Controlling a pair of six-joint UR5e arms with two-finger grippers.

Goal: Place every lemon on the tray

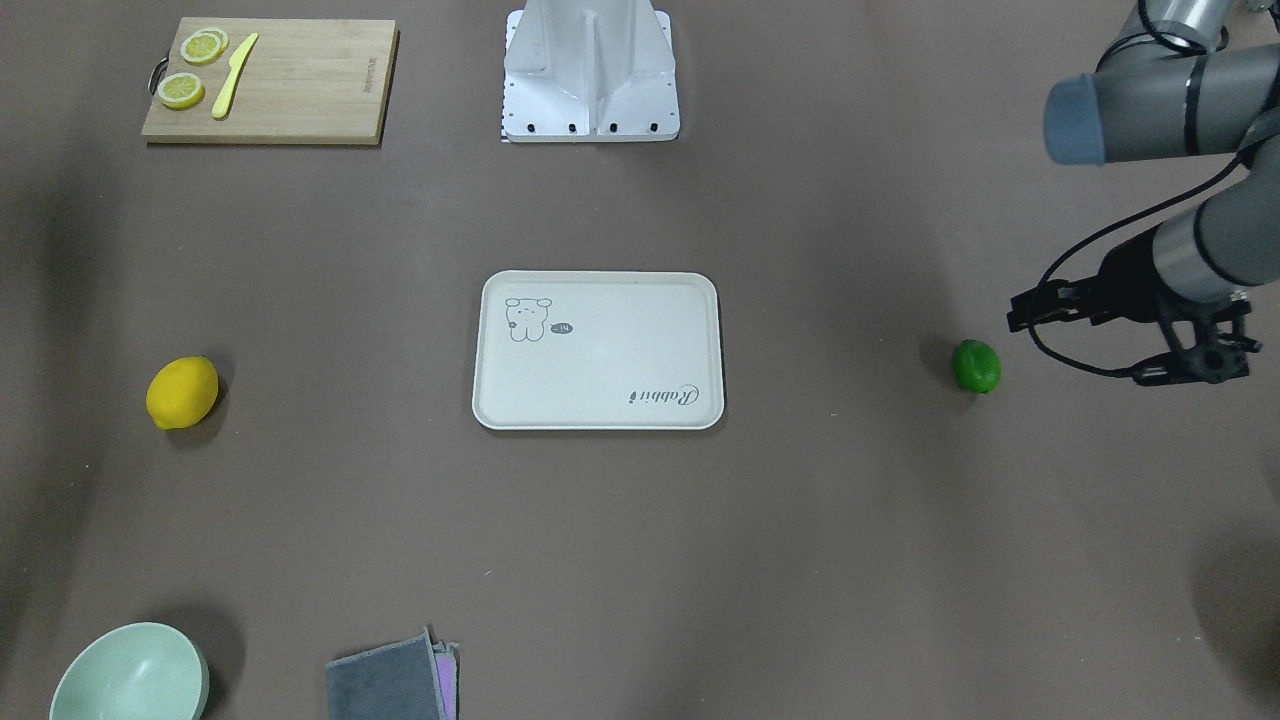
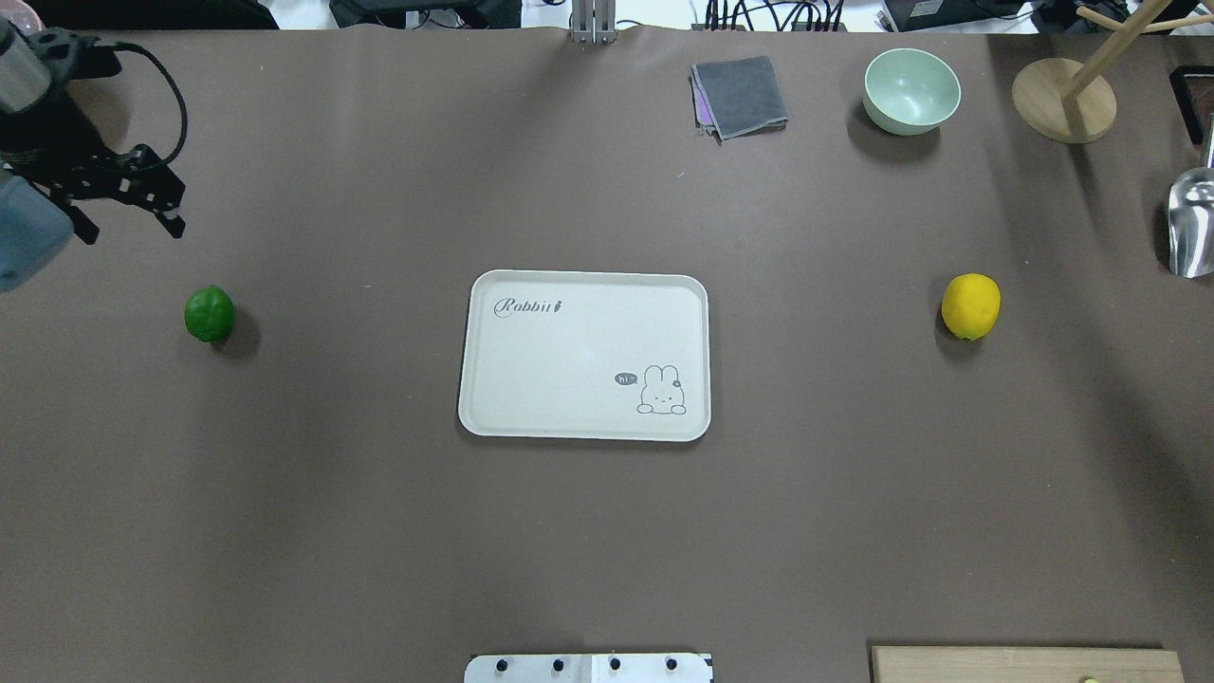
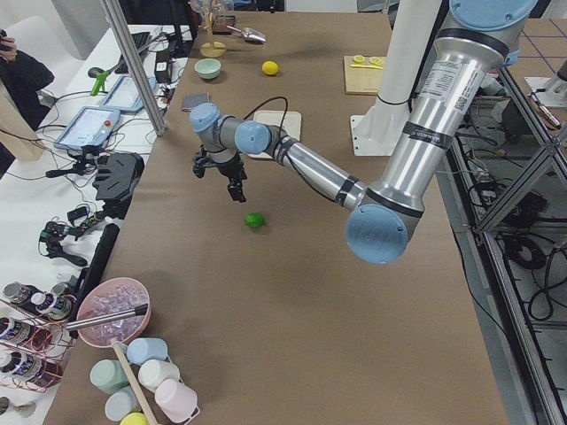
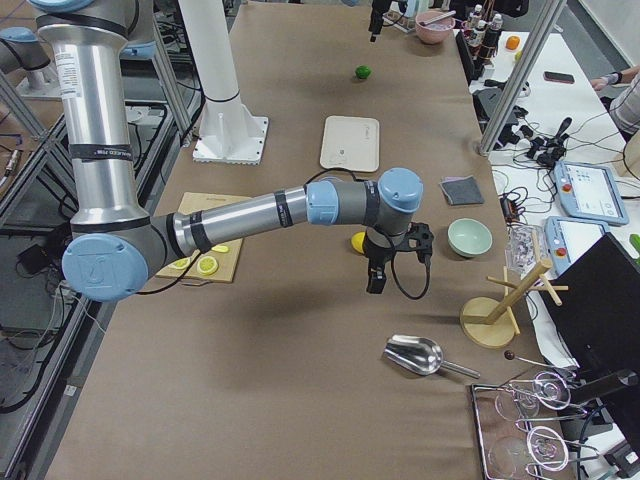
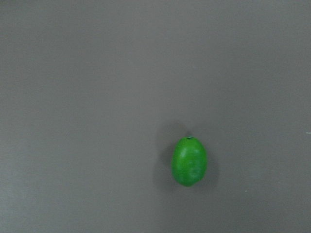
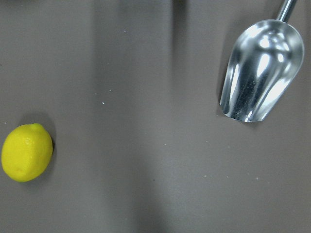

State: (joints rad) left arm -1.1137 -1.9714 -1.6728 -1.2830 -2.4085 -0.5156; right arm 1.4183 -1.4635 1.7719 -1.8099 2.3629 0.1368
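The robot's left gripper should grab the green lemon around its plump middle (image 1: 975, 366) next, so that it can put the lemon on the tray (image 1: 597, 349).
The green lemon (image 1: 976, 366) lies on the brown table toward my left end, and shows in the overhead view (image 2: 209, 313) and the left wrist view (image 5: 189, 161). My left gripper (image 1: 1075, 348) hovers open and empty beside and above it (image 2: 133, 230). The yellow lemon (image 1: 182, 392) lies toward my right end (image 2: 970, 306) and shows in the right wrist view (image 6: 26, 153). The cream tray (image 2: 569, 360) sits mid-table with nothing on it. My right gripper (image 4: 395, 262) hangs open near the yellow lemon; it shows only in the exterior right view.
A wooden cutting board (image 1: 300, 90) with lemon slices and a yellow knife lies near the robot's right. A mint bowl (image 2: 910, 90), folded grey cloth (image 2: 740, 95), wooden stand (image 2: 1062, 100) and metal scoop (image 2: 1190, 223) stand along the far and right edges.
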